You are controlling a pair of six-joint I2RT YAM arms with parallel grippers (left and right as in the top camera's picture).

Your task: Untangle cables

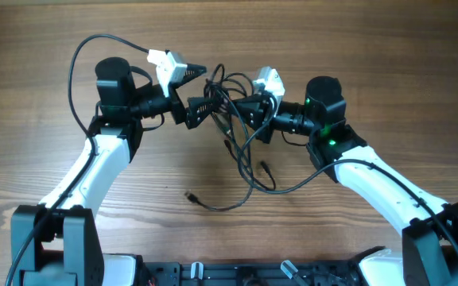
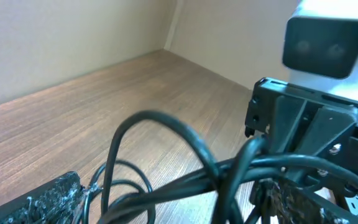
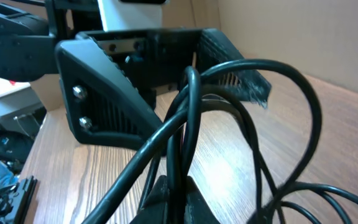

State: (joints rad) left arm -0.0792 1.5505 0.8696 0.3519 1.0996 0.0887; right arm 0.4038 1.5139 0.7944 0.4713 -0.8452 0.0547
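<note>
I need to grab the cable loops between the open fingers of my left gripper next, away from the bunch of cables in my right gripper. Then I can pull the cables untangled.
The cables (image 1: 246,159) are thin black cords in a tangle, held up between my two grippers, with loose strands and small plug ends trailing onto the table below. My right gripper (image 1: 250,111) is shut on a bunch of strands, which run up between its fingers in the right wrist view (image 3: 179,196). My left gripper (image 1: 203,107) faces it, open. Its fingers stand wide apart in the left wrist view (image 2: 173,202), and cable loops (image 2: 166,124) pass between them. The open left jaws (image 3: 160,81) also show in the right wrist view, close behind the cable loops (image 3: 272,74).
The wooden table (image 1: 372,48) stretches all round. One plug end (image 1: 191,196) lies nearest the front; another plug end (image 1: 265,167) lies nearer the tangle. The left arm's own thicker wire (image 1: 82,56) arcs at the back left. The robot base (image 1: 229,274) lines the front edge.
</note>
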